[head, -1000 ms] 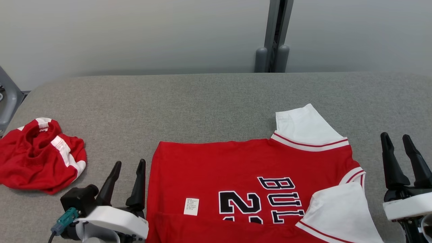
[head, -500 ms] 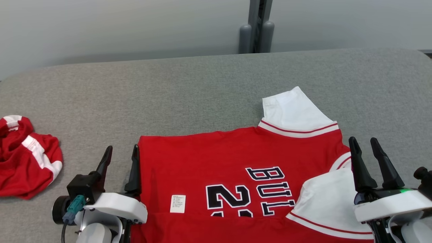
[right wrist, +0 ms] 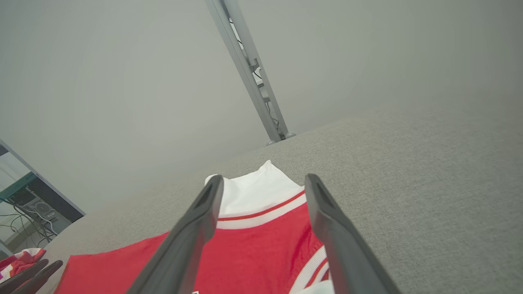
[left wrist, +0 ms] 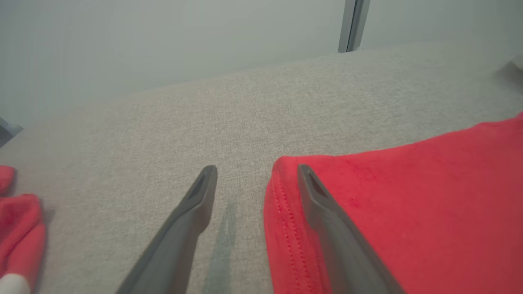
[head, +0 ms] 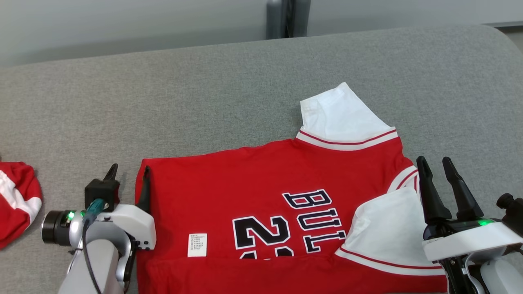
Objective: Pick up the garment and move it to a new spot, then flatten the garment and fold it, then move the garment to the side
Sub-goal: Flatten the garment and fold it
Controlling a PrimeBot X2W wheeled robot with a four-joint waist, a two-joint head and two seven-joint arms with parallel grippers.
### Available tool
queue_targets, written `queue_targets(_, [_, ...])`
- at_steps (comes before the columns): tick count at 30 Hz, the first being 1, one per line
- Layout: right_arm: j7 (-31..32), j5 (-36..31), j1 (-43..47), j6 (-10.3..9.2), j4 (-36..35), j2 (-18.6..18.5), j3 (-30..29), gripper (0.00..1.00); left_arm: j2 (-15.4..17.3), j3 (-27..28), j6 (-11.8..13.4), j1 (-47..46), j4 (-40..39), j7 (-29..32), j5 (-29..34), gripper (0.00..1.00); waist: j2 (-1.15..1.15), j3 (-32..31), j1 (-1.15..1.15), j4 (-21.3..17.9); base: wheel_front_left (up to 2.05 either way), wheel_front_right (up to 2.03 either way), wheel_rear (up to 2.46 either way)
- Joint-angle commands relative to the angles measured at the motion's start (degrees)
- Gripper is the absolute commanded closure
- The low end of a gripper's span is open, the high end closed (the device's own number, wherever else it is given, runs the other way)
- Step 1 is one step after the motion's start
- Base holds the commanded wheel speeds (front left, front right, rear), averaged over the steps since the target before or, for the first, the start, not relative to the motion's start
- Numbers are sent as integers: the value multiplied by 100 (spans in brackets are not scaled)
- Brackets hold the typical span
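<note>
My left gripper should next pinch the jersey by its hem corner point(head: 144, 165), where the jersey's edge stands up a little, because the jersey's body point(head: 206, 196) lies flat on the tabletop.
The red jersey point(head: 253, 179) with white sleeves and black lettering lies flat on the grey padded table point(head: 196, 98), its near edge folded over. My left gripper point(head: 129, 168) is open at the jersey's far-left corner. In the left wrist view, the gripper point(left wrist: 257, 169) straddles the hem of the jersey point(left wrist: 388, 212), one finger on the cloth and the other over bare table. My right gripper point(head: 433, 160) is open at the jersey's right edge, beside the near white sleeve point(head: 388, 220). In the right wrist view, the gripper point(right wrist: 264, 179) points toward the far white sleeve point(right wrist: 253, 192).
A second red and white garment point(head: 16, 204) lies crumpled at the table's left edge, also as the red garment point(left wrist: 18, 232) in the left wrist view. A grey post point(head: 282, 18) stands behind the table against the pale wall. Bare grey surface stretches beyond the jersey.
The camera has turned right and tipped down. My left gripper has reached forward to the jersey's far-left corner, and my right gripper has come in to the jersey's right edge.
</note>
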Motion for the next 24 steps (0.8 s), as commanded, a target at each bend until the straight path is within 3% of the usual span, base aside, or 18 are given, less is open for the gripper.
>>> queue_targets(1, [-32,31,-79,3,-34,-43,10,0,65,-70,30,-159,105,41,106,0,0,69,0,-46,0,0,0])
queue_targets(3, [-33,44,-88,3,-48,-51,16,0,175,-228,43,-397,390,98,311,0,0,120,0,-63,0,0,0])
queue_targets(8, [-33,49,-90,3,-61,-43,-16,0,106,-423,-54,-774,937,166,429,0,0,180,0,-83,0,0,0])
queue_targets(20, [-33,12,-96,3,-32,-15,-9,0,-44,-537,-126,-1148,1665,38,326,0,0,214,0,-25,0,0,0])
queue_targets(21, [-33,10,-99,3,-30,-16,-10,0,-55,-530,-142,-1173,1708,26,312,16,0,216,0,-21,0,0,0])
queue_targets(22, [-33,9,-100,3,-29,-17,-10,0,-70,-522,-168,-1198,1743,16,272,63,0,217,0,-18,0,0,0])
queue_targets(23, [-33,10,-102,3,-24,-19,-11,0,-78,-518,-197,-1227,1779,3,257,98,0,218,0,-15,0,0,0])
queue_targets(24, [-33,13,-101,3,-8,-28,-11,0,-89,-541,-225,-1270,1840,-23,235,100,0,212,0,-8,0,0,0])
